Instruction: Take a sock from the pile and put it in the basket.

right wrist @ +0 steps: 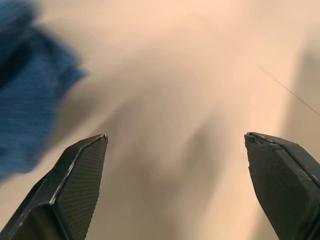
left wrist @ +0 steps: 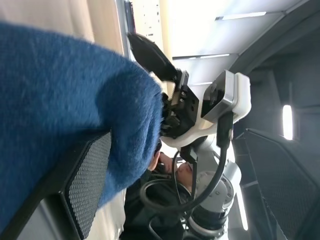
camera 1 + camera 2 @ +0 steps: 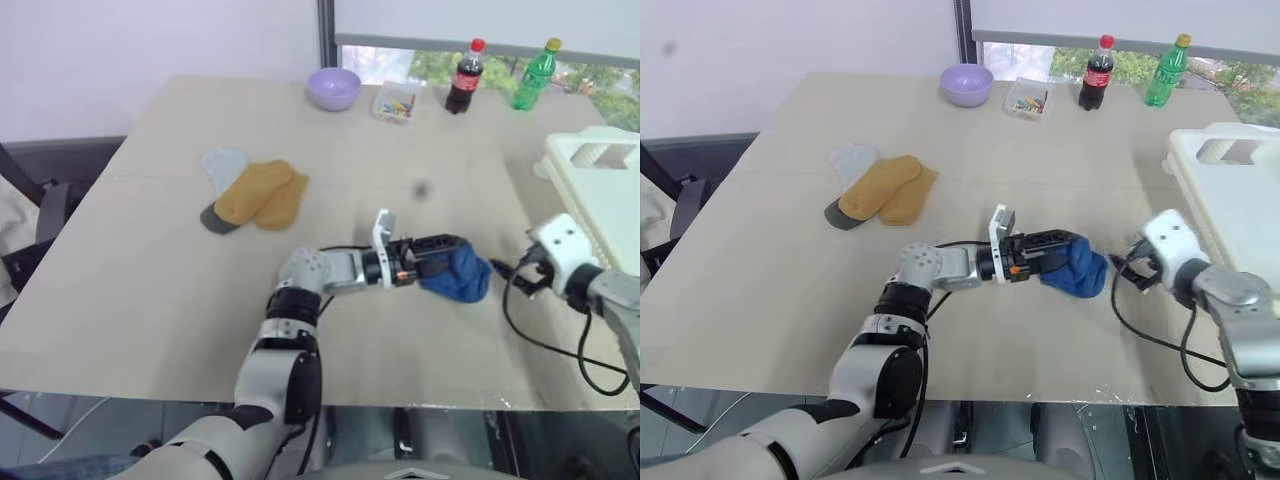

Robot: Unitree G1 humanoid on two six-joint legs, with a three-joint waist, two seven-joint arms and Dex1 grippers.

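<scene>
My right gripper should next grab the blue sock by its free bulging end (image 3: 477, 279) (image 1: 42, 100), because the fingers of my left gripper cover one end of the sock.
My left gripper (image 3: 441, 258) reaches level across the table toward the right and is open, with a royal blue sock (image 3: 462, 275) at its lower finger. The left wrist view shows the blue sock (image 2: 60, 100) pressed against one black finger pad (image 2: 87, 182). The pile (image 3: 258, 193) of mustard-yellow, pale grey-blue and dark grey socks lies on the table's left half. My right gripper (image 1: 175, 140) is open with nothing between its fingers, just right of the blue sock. The cream-white basket (image 3: 600, 185) stands at the right edge.
At the far side of the table (image 3: 150, 300) stand a lilac bowl (image 3: 333, 87), a small clear box of coloured bits (image 3: 395, 103), a cola bottle (image 3: 464, 77) and a green bottle (image 3: 536, 74). A black cable (image 3: 545, 345) loops from my right wrist.
</scene>
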